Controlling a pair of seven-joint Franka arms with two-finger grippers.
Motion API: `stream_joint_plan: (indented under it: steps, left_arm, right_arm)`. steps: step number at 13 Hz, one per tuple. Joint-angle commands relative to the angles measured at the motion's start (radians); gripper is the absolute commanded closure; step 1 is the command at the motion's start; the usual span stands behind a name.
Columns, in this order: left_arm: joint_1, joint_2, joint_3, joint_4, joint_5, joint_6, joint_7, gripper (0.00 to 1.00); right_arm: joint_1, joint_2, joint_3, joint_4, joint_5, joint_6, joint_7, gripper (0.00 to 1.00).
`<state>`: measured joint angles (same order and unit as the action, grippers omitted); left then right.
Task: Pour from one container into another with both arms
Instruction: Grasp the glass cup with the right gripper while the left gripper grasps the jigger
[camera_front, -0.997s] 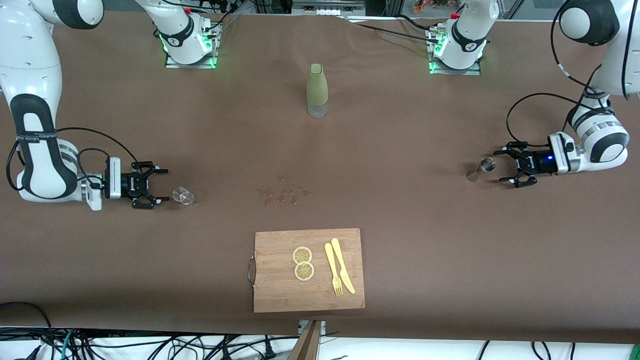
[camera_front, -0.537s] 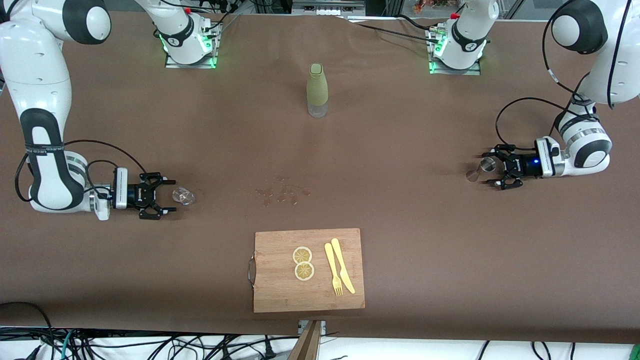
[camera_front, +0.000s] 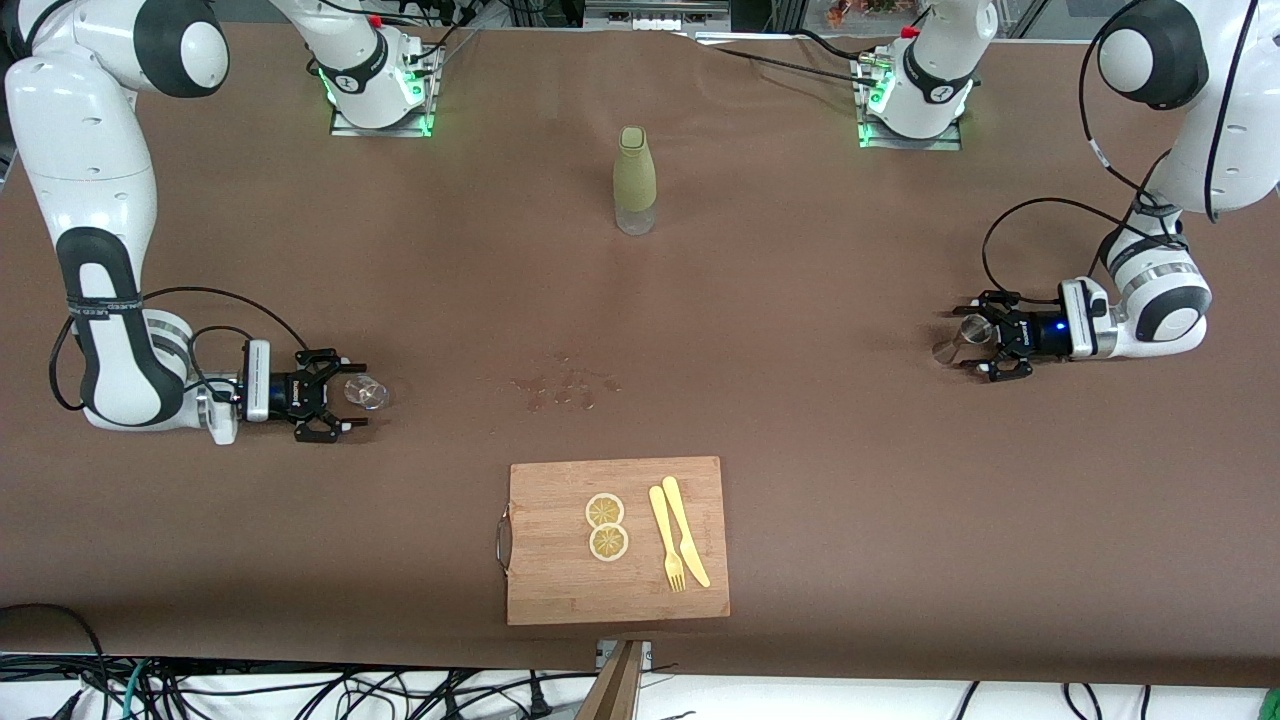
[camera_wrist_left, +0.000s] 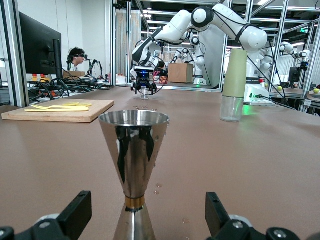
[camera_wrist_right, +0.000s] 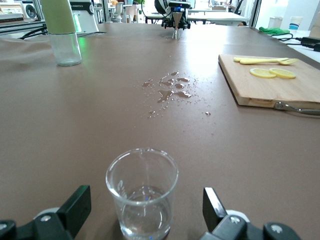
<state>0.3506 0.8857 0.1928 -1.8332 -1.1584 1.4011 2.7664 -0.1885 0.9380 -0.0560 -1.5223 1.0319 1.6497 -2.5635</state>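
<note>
The left gripper takes hold of the jigger by its middle (camera_wrist_left: 134, 202) next, which leaves the jigger's wide opening (camera_wrist_left: 134, 118) free to catch water from the clear glass.
A small clear glass (camera_front: 367, 392) (camera_wrist_right: 142, 194) with a little water stands toward the right arm's end of the table. My right gripper (camera_front: 350, 395) (camera_wrist_right: 145, 210) is open and low at the table, one finger on each side of the glass, not touching it. A steel hourglass-shaped jigger (camera_front: 964, 336) (camera_wrist_left: 134, 150) stands upright toward the left arm's end. Open as well, my left gripper (camera_front: 978, 338) (camera_wrist_left: 147, 220) has its fingers (camera_wrist_left: 75, 214) wide on either side of the jigger's waist, with clear gaps.
A bottle with a green sleeve (camera_front: 634, 178) (camera_wrist_left: 234, 85) (camera_wrist_right: 62, 30) stands mid-table near the bases. Spilled drops (camera_front: 565, 386) lie at the centre. A wooden cutting board (camera_front: 560, 585) with lemon slices (camera_front: 606, 526), a fork and a knife (camera_front: 685, 545) lies nearer the front camera.
Both grippers have slid toward their containers: the right one up to the glass, the left one up to the jigger. Both stayed open; the containers have not moved.
</note>
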Motion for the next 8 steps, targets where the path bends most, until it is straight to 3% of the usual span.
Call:
stream_joint_plan:
  steps: [1,8]
  left_arm:
    - [-0.016,0.006,0.008,-0.023,-0.027,0.016,0.199,0.00]
    - [-0.013,0.021,-0.006,-0.024,-0.035,-0.002,0.213,0.00]
  right_arm:
    - [0.003,0.028,0.002,0.017,0.031,-0.019,-0.030,0.01]
    - [0.004,0.033,0.018,-0.003,0.048,-0.024,-0.060,0.01]
